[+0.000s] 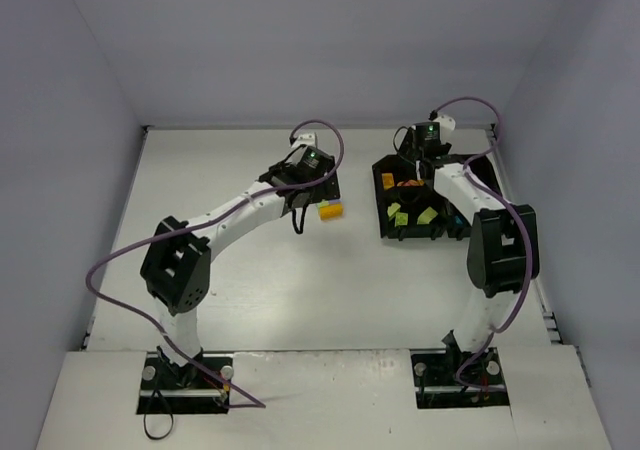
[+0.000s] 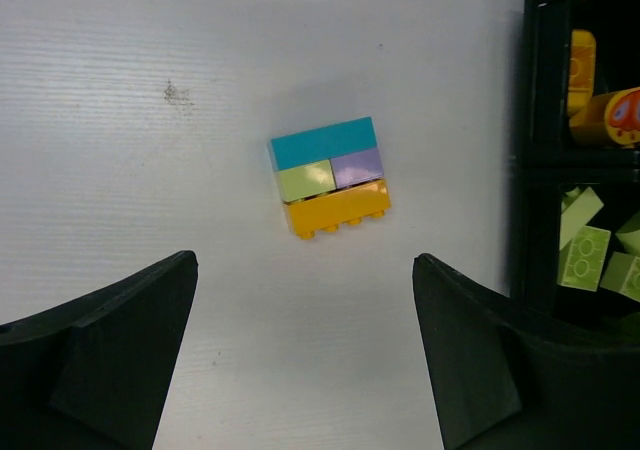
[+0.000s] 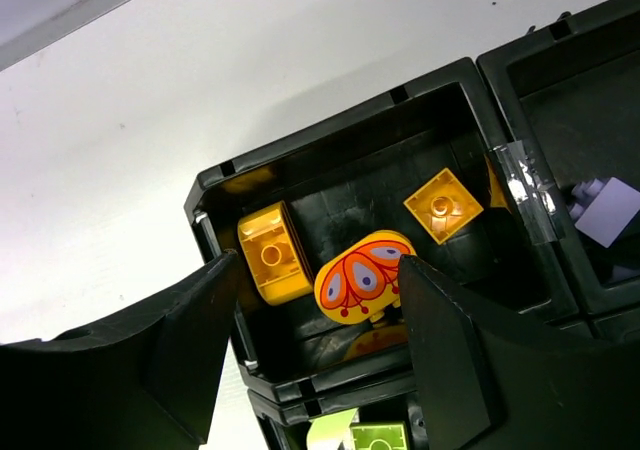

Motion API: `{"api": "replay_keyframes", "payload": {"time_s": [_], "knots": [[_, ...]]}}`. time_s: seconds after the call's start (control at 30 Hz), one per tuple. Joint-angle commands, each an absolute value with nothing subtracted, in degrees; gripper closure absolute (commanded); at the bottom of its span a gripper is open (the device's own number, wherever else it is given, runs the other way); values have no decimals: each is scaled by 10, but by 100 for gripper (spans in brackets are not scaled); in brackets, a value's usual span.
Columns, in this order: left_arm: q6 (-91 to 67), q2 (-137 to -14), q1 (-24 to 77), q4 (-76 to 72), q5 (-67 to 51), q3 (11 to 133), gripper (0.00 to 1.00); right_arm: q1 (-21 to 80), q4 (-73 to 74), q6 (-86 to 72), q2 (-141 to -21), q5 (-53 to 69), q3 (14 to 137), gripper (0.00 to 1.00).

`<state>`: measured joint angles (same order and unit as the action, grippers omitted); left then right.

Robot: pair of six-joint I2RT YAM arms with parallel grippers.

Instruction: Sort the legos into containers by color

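My left gripper grabs the orange side's ends next and leaves the cyan side exposed, to separate the joined legos for sorting.
A small block of joined legos (image 2: 330,177) lies on the white table: cyan on top, yellow-green and purple in the middle, orange at the bottom. It also shows in the top view (image 1: 329,211). My left gripper (image 2: 305,260) is open and empty, hovering just short of the block. The black tray (image 1: 381,200) stands to the right. My right gripper (image 3: 318,265) is open and empty above the tray's orange compartment (image 3: 330,125). That compartment holds an orange brick (image 3: 272,253), an orange patterned piece (image 3: 365,275) beside the right finger, and a small orange square (image 3: 443,204).
Yellow-green bricks (image 2: 585,255) lie in the compartment next to the orange one, and a purple brick (image 3: 610,210) lies in another. The tray's wall (image 2: 530,170) stands close to the right of the left gripper. Grey walls enclose the table.
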<state>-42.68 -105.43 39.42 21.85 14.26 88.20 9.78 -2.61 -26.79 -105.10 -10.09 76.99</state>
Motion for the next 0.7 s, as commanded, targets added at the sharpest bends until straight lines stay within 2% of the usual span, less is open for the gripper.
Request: {"api": "replay_keyframes", "payload": {"time_s": [0.0,0.3,0.67], "knots": [[-464,-1076,397,252,168,934,18,98,-54,-265,-991,-93,770,39],[-483,-1194,399,279,179,1039,18,98,-54,-231,-824,-65,656,38],[-492,-1283,402,311,199,1104,18,98,-46,-246,-733,-5,551,37]]}}
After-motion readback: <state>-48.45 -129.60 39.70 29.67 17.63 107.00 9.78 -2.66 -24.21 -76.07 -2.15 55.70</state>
